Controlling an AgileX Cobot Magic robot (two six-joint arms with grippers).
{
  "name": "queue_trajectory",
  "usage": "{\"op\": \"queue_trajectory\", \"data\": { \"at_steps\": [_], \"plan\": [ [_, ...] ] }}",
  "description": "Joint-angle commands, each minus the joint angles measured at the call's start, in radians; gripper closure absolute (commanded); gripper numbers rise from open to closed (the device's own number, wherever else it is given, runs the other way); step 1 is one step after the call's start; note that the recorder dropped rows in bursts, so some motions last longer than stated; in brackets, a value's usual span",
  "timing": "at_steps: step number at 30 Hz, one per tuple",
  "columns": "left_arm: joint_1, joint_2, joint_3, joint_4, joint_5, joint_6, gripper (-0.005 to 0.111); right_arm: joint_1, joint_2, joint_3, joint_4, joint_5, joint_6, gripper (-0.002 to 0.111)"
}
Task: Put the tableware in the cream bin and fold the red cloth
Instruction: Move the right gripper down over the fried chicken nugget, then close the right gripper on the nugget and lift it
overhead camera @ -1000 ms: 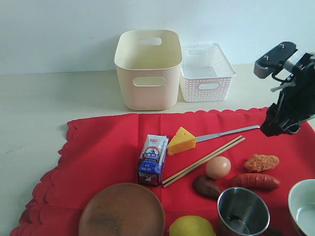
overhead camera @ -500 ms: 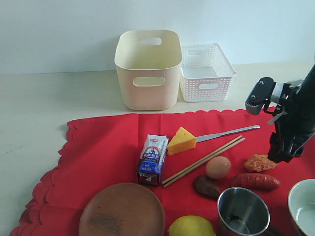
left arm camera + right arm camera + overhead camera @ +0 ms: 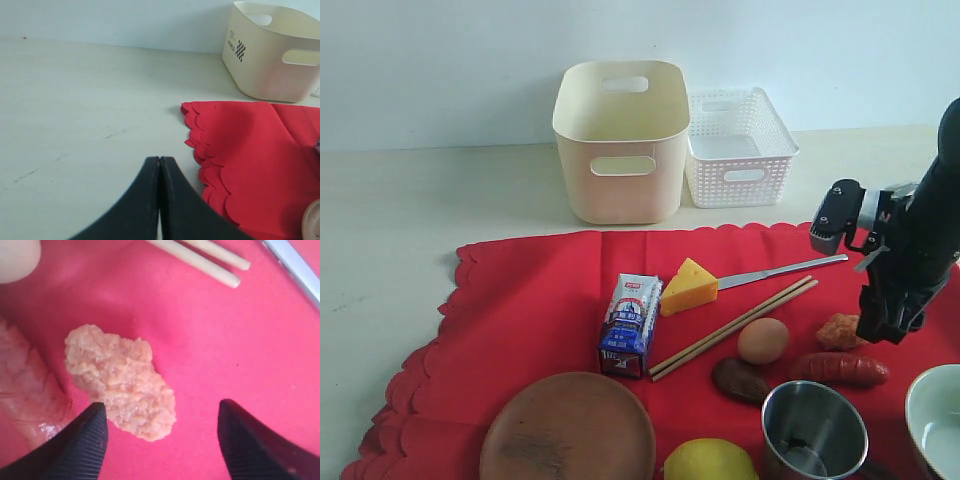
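Observation:
My right gripper is going to empty the red cloth (image 3: 265, 375) for folding, so it will take hold of the toy nugget (image 3: 145, 417) across its lumpy middle.
The red cloth (image 3: 540, 300) lies spread on the table and carries the wooden plate (image 3: 567, 428), steel cup (image 3: 814, 430), pale bowl (image 3: 935, 410), knife (image 3: 780, 271), chopsticks (image 3: 735, 326) and dark spoon (image 3: 740, 380). The cream bin (image 3: 620, 140) stands behind the cloth. My right gripper (image 3: 880, 325) hangs open low over the cloth, its jaws either side of a toy nugget's (image 3: 120, 380) end, with chopsticks (image 3: 205, 257) and knife (image 3: 295, 267) beyond. My left gripper (image 3: 160, 160) is shut on nothing, over bare table beside the cloth's scalloped corner (image 3: 240, 150), with the bin (image 3: 275, 55) beyond.
A white lattice basket (image 3: 740, 145) stands right of the bin. On the cloth lie a milk carton (image 3: 630, 325), cheese (image 3: 687, 287), egg (image 3: 763, 340), sausage (image 3: 840, 369) and lemon (image 3: 710, 460). The sausage (image 3: 25, 385) sits close beside one right finger.
My right gripper has come down and towards the front, from beside the knife's tip to just over the nugget. The left gripper stays shut.

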Motion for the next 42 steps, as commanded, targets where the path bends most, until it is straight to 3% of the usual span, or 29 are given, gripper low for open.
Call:
{"op": "queue_trajectory", "data": {
  "at_steps": [1,5,10,42],
  "plan": [
    [0.003,-0.006,0.004,0.002,-0.008,-0.001,0.107,0.001,0.005,-0.006,-0.002,-0.033,-0.036,0.048],
    [0.003,-0.006,0.004,0.002,-0.008,-0.001,0.107,0.001,0.005,-0.006,0.003,-0.033,-0.075,0.048],
    [0.003,-0.006,0.004,0.002,-0.008,-0.001,0.107,0.001,0.005,-0.006,0.145,-0.007,-0.241,0.048],
    [0.003,-0.006,0.004,0.002,-0.008,-0.001,0.107,0.001,0.087,-0.006,0.137,-0.022,-0.321,0.051]
  ]
}}
